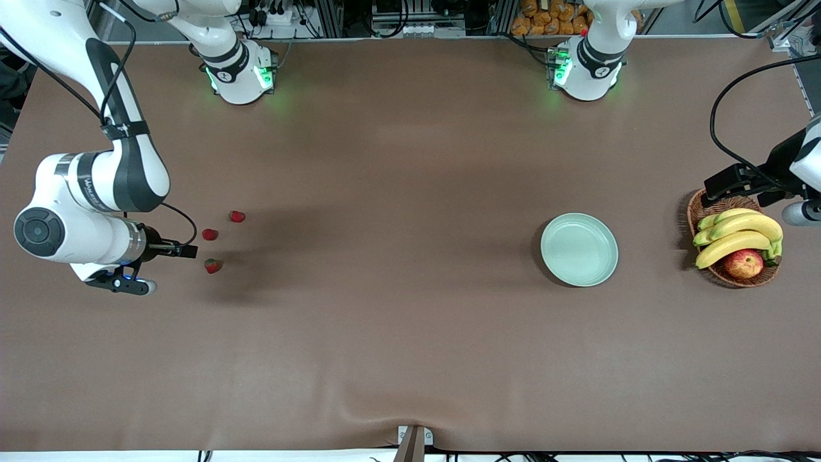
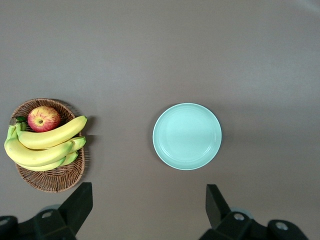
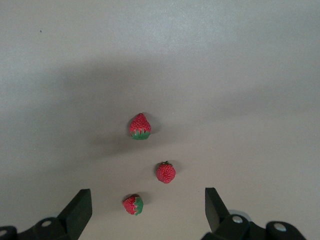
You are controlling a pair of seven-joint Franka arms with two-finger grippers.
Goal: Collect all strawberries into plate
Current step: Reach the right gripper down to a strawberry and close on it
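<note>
Next, my right gripper grips the strawberry by its plump red body (image 1: 212, 265). Then the strawberry goes into the mint-green plate (image 1: 579, 249).
Three small red strawberries with green caps (image 1: 237, 216) (image 1: 210, 234) (image 1: 213, 265) lie close together on the brown table toward the right arm's end. They also show in the right wrist view (image 3: 140, 126) (image 3: 165, 172) (image 3: 133, 204). The pale mint-green plate (image 1: 579, 249) sits empty toward the left arm's end and shows in the left wrist view (image 2: 187, 136). My right gripper (image 1: 125, 283) (image 3: 148, 197) is open and empty, above the table beside the strawberries. My left gripper (image 1: 805, 213) (image 2: 149, 192) is open and empty, up beside the basket.
A brown wicker basket (image 1: 699, 208) with bananas (image 1: 737, 234) and a red-yellow apple (image 1: 744, 263) stands at the left arm's end, beside the plate. It also shows in the left wrist view (image 2: 50, 180). A wide stretch of bare table lies between the strawberries and the plate.
</note>
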